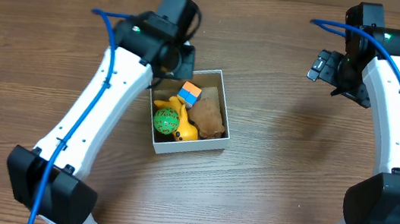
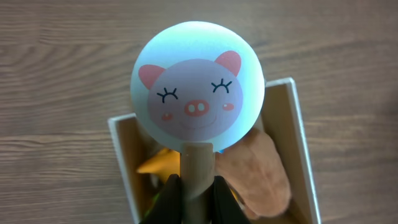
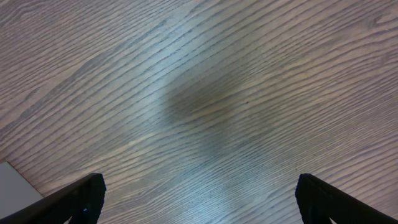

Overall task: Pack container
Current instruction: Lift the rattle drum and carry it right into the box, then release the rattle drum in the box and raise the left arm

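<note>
My left gripper should keep holding the paddle (image 2: 198,87): its round face reaches past the container's far side. If I opened now, the paddle would end across the far rim.
The container (image 1: 188,146), a small white-walled box, stands left of the table's middle. It holds a coloured cube (image 1: 189,92), a brown plush toy (image 1: 208,117), a yellow duck (image 1: 181,125) and a green ball (image 1: 163,121). My left gripper (image 1: 181,61) hovers over the box's far left corner. In the left wrist view it (image 2: 198,194) is shut on the wooden stick of a round pig-face paddle (image 2: 198,87), held above the container (image 2: 300,143), the brown toy (image 2: 261,174) and the duck (image 2: 160,163). My right gripper (image 1: 319,65) (image 3: 202,200) is open and empty over bare table at the far right.
The wooden table (image 1: 278,160) surrounds the box. A pale grey corner (image 3: 11,186) shows at the lower left of the right wrist view; I cannot tell what it is.
</note>
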Available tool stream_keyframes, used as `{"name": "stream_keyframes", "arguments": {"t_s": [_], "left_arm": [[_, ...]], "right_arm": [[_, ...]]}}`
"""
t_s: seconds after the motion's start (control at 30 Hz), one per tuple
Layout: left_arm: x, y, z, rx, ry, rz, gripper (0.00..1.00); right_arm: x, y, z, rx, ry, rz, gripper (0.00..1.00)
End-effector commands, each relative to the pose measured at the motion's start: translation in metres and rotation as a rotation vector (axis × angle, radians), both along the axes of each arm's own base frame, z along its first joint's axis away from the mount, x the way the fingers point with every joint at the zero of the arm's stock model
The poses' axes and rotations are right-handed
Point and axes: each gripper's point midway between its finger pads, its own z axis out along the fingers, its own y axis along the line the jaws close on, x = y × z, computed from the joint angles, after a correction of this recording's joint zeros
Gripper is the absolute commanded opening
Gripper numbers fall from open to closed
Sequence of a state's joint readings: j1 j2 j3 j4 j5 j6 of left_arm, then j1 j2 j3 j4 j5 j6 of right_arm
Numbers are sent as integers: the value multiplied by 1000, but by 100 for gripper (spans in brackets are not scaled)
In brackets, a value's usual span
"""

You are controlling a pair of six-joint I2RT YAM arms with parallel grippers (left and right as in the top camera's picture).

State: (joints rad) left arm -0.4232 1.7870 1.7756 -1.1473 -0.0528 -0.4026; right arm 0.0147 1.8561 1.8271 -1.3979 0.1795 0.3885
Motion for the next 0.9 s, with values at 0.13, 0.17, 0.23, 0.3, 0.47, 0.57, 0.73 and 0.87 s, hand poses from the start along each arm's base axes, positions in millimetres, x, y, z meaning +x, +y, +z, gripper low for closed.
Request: {"name": "stream_keyframes", "arguments": {"t_s": [0.13,0.17,0.23,0.3,0.47,0.57,0.73,0.87], "left_arm": [[-18,-48,-26,10,75,-53,12],[-18,-50,-29,15,80,-55,12],[-19,-52,-35,23,91,-48,14],[-19,-52,-41,23,111,-25,16],[-20,-52,-59,44,158,-9,18],[-20,-52,-68,56,178,-8,18],[-20,-53,-75,60,193,-9,21],[-10,-54,-65,35,158,-2,45]], "right_arm": [[3,1,16,2,-52,1,100],[3,1,16,2,-51,1,100],[3,1,16,2,-51,1,100],[3,1,16,2,-51,1,100],[3,1,16,2,-52,1,100],[3,1,16,2,-52,1,100],[3,1,16,2,-52,1,100],[3,1,16,2,-52,1,100]]}}
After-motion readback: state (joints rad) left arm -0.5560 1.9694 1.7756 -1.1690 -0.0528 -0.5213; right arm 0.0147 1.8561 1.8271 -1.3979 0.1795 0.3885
